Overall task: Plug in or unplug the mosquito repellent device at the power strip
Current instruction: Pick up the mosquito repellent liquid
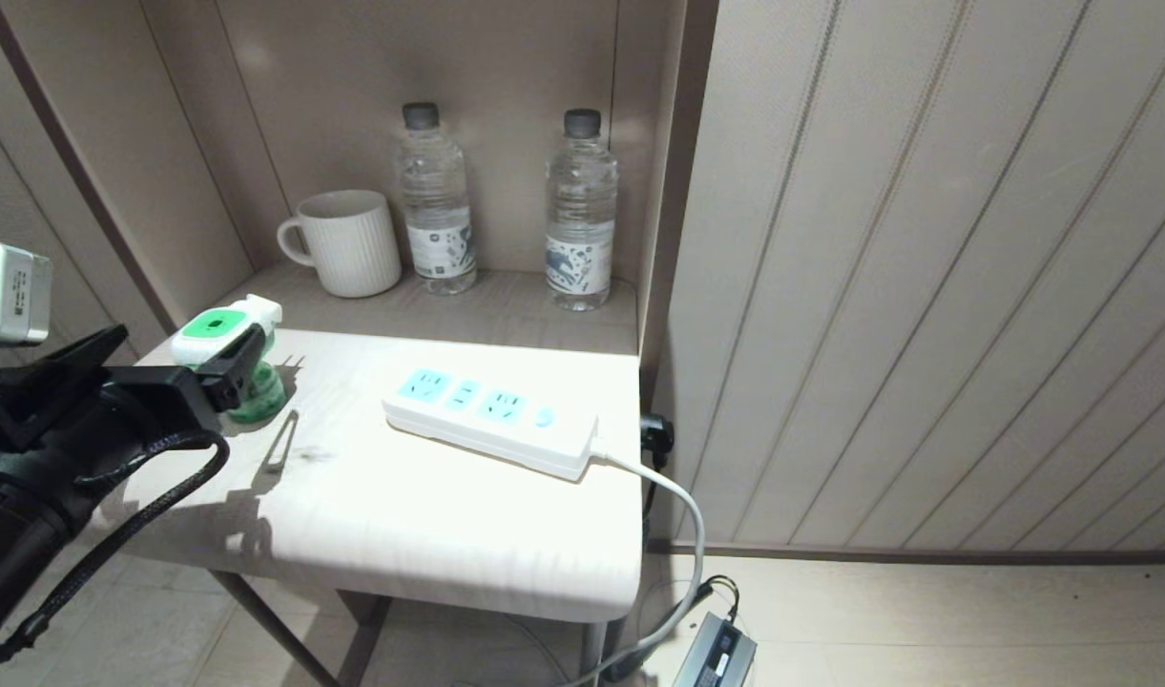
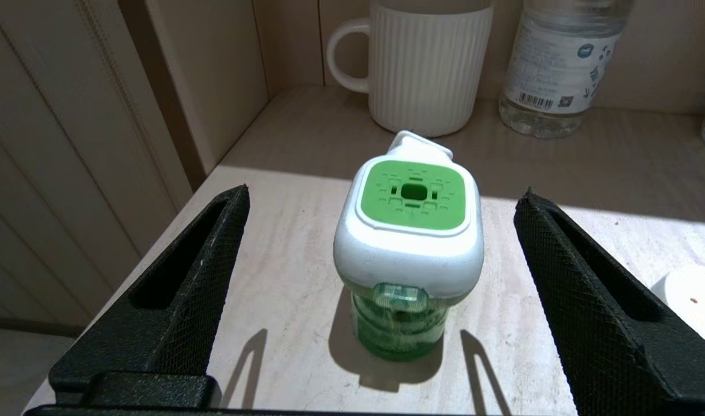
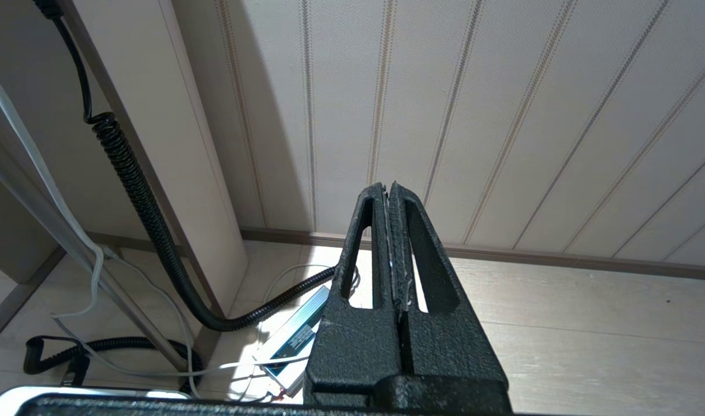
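Observation:
My left gripper's fingers are short of the white head (image 1: 216,334), so it is too early to close. My left gripper should move about 5 cm toward the white head next, then close on it.
The mosquito repellent device (image 1: 221,327) (image 2: 411,231) stands upright on its translucent green bottle at the left end of the pale table (image 1: 401,515). Its green-and-white head faces up. My left gripper (image 1: 193,336) (image 2: 385,190) is open, its two black fingers spread wide, still short of the device's head. The power strip (image 1: 491,415) (image 2: 690,294) lies flat to the right with nothing in its light-blue sockets. Its white cord (image 1: 682,506) drops off the table edge. My right gripper (image 3: 388,188) hangs low beside the table, shut and empty.
A white ribbed mug (image 1: 348,243) (image 2: 424,63) and two clear water bottles (image 1: 436,200) (image 1: 580,210) stand in the niche behind the device. The niche wall (image 1: 114,153) is close on the left. A power adapter (image 1: 716,654) and cables lie on the floor.

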Available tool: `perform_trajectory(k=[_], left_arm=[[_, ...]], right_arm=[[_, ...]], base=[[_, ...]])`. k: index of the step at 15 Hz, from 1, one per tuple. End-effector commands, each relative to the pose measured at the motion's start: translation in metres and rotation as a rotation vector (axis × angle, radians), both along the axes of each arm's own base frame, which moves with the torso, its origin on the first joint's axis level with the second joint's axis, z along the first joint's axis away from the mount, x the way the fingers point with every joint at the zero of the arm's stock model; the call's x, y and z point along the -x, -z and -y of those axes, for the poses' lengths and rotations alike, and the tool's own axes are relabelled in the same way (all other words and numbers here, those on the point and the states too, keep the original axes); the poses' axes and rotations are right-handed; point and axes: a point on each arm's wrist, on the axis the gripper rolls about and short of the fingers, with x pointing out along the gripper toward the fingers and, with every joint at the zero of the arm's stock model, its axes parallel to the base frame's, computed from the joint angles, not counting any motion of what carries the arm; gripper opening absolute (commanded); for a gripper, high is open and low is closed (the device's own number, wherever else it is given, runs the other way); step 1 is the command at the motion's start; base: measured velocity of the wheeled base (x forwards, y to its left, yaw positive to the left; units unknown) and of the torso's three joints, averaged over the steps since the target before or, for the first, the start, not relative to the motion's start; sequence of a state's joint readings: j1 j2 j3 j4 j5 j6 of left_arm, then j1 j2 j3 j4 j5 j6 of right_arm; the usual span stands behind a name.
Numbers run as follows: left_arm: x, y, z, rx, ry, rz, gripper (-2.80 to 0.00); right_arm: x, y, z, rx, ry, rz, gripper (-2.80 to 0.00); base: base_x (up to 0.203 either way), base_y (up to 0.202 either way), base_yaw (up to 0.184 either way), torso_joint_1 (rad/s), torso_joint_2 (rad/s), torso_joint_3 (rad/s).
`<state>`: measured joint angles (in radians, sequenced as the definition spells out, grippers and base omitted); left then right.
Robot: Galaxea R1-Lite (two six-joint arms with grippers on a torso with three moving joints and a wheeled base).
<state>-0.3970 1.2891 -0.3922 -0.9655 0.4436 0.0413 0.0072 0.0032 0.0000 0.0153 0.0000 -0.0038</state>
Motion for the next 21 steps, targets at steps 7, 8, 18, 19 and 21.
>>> perform_trajectory(k=[7, 8, 18, 19, 21], left_arm=[[-0.020, 0.001, 0.007, -0.002, -0.007, -0.015, 0.00], [-0.021, 0.000, 0.008, -0.001, -0.007, -0.012, 0.00], [-0.034, -0.001, 0.009, -0.001, -0.024, -0.014, 0.00], [-0.034, -0.001, 0.009, -0.002, -0.024, -0.015, 0.00], [-0.036, -0.002, 0.010, -0.001, -0.024, -0.014, 0.00]], right_arm=[[0.000, 0.000, 0.000, 0.001, 0.000, -0.001, -2.80], [0.000, 0.000, 0.000, -0.001, 0.000, -0.001, -2.80], [0.000, 0.000, 0.000, 0.001, 0.000, -0.001, -2.80], [0.000, 0.000, 0.000, -0.001, 0.001, -0.001, -2.80], [0.000, 0.000, 0.000, 0.001, 0.000, -0.001, -2.80]], base=[[0.000, 0.000, 0.000, 0.000, 0.00, 0.000], [0.000, 0.000, 0.000, 0.000, 0.00, 0.000], [0.000, 0.000, 0.000, 0.000, 0.00, 0.000], [0.000, 0.000, 0.000, 0.000, 0.00, 0.000], [0.000, 0.000, 0.000, 0.000, 0.00, 0.000]])
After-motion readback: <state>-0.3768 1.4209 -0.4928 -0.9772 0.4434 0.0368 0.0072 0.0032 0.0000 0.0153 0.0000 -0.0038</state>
